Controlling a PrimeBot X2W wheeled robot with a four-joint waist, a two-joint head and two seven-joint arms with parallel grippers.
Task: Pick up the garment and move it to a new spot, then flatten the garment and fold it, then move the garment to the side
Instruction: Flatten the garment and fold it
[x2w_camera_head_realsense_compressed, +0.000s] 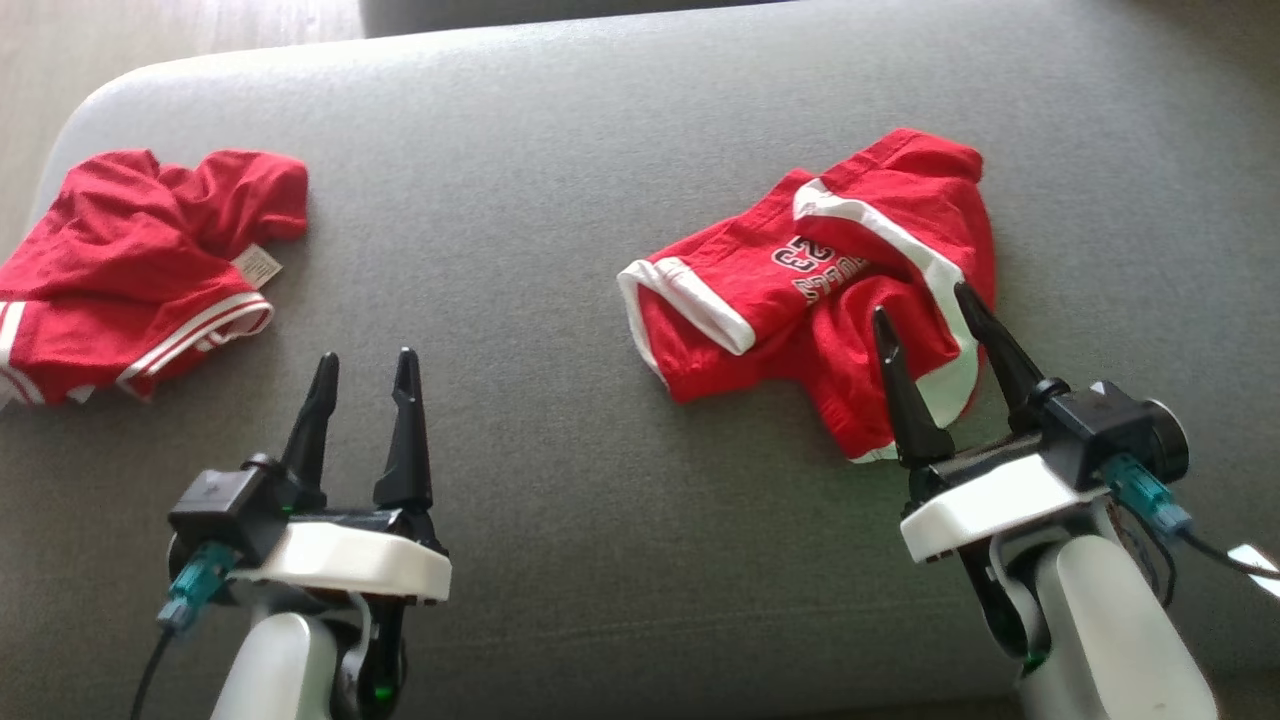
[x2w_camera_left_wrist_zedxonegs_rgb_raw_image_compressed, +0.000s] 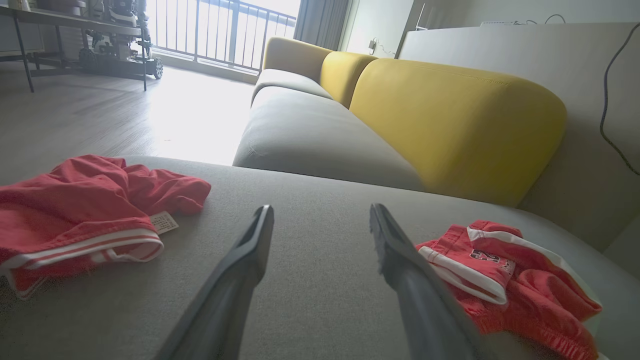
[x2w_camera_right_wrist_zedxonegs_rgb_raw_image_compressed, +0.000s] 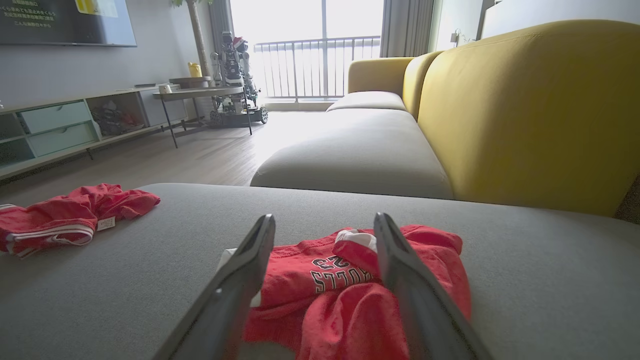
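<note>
My right gripper grabs the red garment by its white trimmed edge (x2w_camera_head_realsense_compressed: 840, 204) next, to move and flatten the garment (x2w_camera_head_realsense_compressed: 760, 300).
A crumpled red garment (x2w_camera_head_realsense_compressed: 760, 300) with white trim and the number 23 lies on the right of the grey cushion (x2w_camera_head_realsense_compressed: 560, 160). My right gripper (x2w_camera_head_realsense_compressed: 922, 303) stands open just in front of and over its near edge, nothing between the fingers; in the right wrist view the garment (x2w_camera_right_wrist_zedxonegs_rgb_raw_image_compressed: 320, 270) shows between the spread fingers of that gripper (x2w_camera_right_wrist_zedxonegs_rgb_raw_image_compressed: 324, 220). My left gripper (x2w_camera_head_realsense_compressed: 366, 358) is open over bare cushion, apart from any cloth. In the left wrist view the open left gripper (x2w_camera_left_wrist_zedxonegs_rgb_raw_image_compressed: 321, 210) points between both cloths, the garment (x2w_camera_left_wrist_zedxonegs_rgb_raw_image_compressed: 500, 270) to its right.
A second red piece with white stripes and a label (x2w_camera_head_realsense_compressed: 140, 270) lies bunched at the cushion's left edge. Beyond it, wooden floor (x2w_camera_head_realsense_compressed: 150, 30). Yellow backrests (x2w_camera_left_wrist_zedxonegs_rgb_raw_image_compressed: 450, 125) and another grey seat (x2w_camera_left_wrist_zedxonegs_rgb_raw_image_compressed: 310, 135) stand past the cushion. A side table and shelf unit (x2w_camera_right_wrist_zedxonegs_rgb_raw_image_compressed: 60, 130) stand farther off.
</note>
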